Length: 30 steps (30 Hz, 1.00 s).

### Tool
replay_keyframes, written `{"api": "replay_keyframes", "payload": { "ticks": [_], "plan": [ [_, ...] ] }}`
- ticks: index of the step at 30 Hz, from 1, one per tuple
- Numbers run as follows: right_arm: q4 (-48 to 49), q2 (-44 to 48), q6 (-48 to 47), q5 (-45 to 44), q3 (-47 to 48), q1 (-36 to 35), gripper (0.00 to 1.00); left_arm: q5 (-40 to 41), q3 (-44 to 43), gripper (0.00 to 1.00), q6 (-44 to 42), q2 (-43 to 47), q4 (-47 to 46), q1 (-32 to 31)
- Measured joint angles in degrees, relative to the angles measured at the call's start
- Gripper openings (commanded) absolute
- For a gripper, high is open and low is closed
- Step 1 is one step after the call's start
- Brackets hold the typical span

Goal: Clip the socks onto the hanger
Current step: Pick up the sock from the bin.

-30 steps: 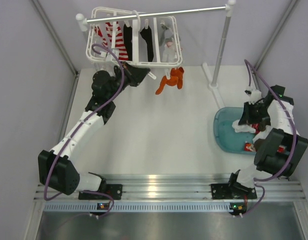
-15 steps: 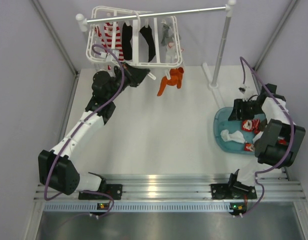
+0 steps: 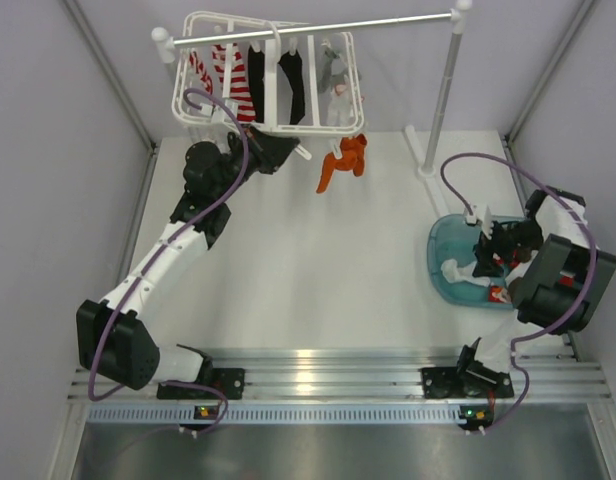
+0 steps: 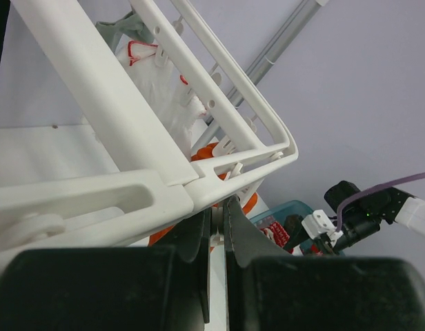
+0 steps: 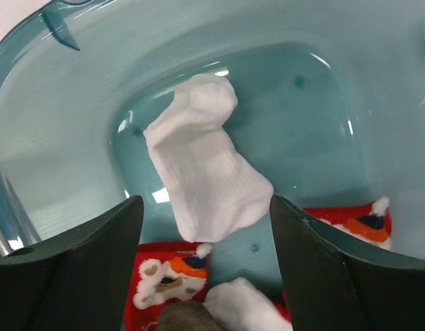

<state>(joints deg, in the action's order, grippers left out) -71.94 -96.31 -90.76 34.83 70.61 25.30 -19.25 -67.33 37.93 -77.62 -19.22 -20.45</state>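
I should grab the white sock (image 3: 466, 273) next with my right gripper, across its width near one end of the sock. That end then stays free to go into the hanger's clip (image 3: 303, 152).
The white hanger (image 3: 273, 110) hangs from the rail with red-and-white striped (image 3: 228, 75), black (image 3: 256, 72) and grey (image 3: 334, 70) socks on it. An orange sock (image 3: 345, 160) dangles from a clip at its front edge. My left gripper (image 3: 291, 150) is shut at the middle of the hanger's front edge (image 4: 219, 181), its fingers pinching a small white part (image 4: 218, 215). My right gripper (image 5: 205, 207) stands open just above a white sock (image 5: 205, 162) lying in the teal tub (image 5: 33, 103). Nothing is held between its fingers (image 5: 95, 241).
The tub (image 3: 440, 250) sits at the right side of the table and also holds red patterned socks (image 5: 164, 276) and another white one (image 5: 243, 307). The silver rail (image 3: 368, 23) rests on a grey post at its right end (image 3: 444, 90). Side walls close in on both sides.
The right gripper has opened, and its wrist has swung about over the tub and come down again. The white sock now lies loose in the tub. The left arm has not moved.
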Motion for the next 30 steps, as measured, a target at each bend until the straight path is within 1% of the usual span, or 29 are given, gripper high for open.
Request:
{"api": "replay_keyframes", "payload": {
  "ticks": [4, 10, 14, 15, 16, 17, 22, 23, 24, 25, 30],
  "plan": [
    [0.2, -0.1, -9.2, 0.4, -1.2, -1.0, 0.78, 0.0, 0.0, 0.0, -0.1, 0.0, 0.1, 0.0],
    [4.2, 0.0, -17.7, -0.2, -7.8, -4.6, 0.8, 0.0, 0.0, 0.0, -0.2, 0.0, 0.4, 0.0],
    [7.2, 0.2, -20.2, -0.8, -9.2, -6.8, 0.76, 0.0, 0.0, 0.0, -0.2, 0.0, 0.4, 0.0],
    [8.1, 0.2, -20.5, -0.9, -9.5, -7.2, 0.65, 0.0, 0.0, 0.0, -0.2, 0.0, 0.5, 0.0],
    [8.9, 0.2, -20.8, -1.1, -9.6, -7.6, 0.59, 0.0, 0.0, 0.0, -0.2, 0.0, 0.5, 0.0],
    [10.0, 0.2, -20.7, -1.4, -9.9, -7.8, 0.47, 0.0, 0.0, 0.0, -0.2, 0.0, 0.4, 0.0],
    [11.6, 0.2, -20.7, -2.7, -10.2, -8.3, 0.21, 0.0, 0.0, 0.0, -0.2, 0.0, 0.5, 0.0],
    [11.5, 0.2, -20.7, -2.8, -10.2, -8.3, 0.08, 0.0, 0.0, 0.0, -0.2, 0.0, 0.5, 0.0],
    [11.5, 0.2, -20.7, -2.9, -10.2, -8.3, 0.03, 0.0, 0.0, 0.0, -0.2, 0.0, 0.5, 0.0],
    [11.4, 0.3, -20.3, -2.8, -10.2, -8.3, 0.0, 0.0, 0.0, 0.0, -0.2, 0.0, 0.5, 0.0],
    [8.9, 1.9, -16.8, -1.2, -9.2, -7.8, 0.0, 0.0, 0.0, 0.0, -0.2, 0.0, 0.4, 0.0]
  ]
}}
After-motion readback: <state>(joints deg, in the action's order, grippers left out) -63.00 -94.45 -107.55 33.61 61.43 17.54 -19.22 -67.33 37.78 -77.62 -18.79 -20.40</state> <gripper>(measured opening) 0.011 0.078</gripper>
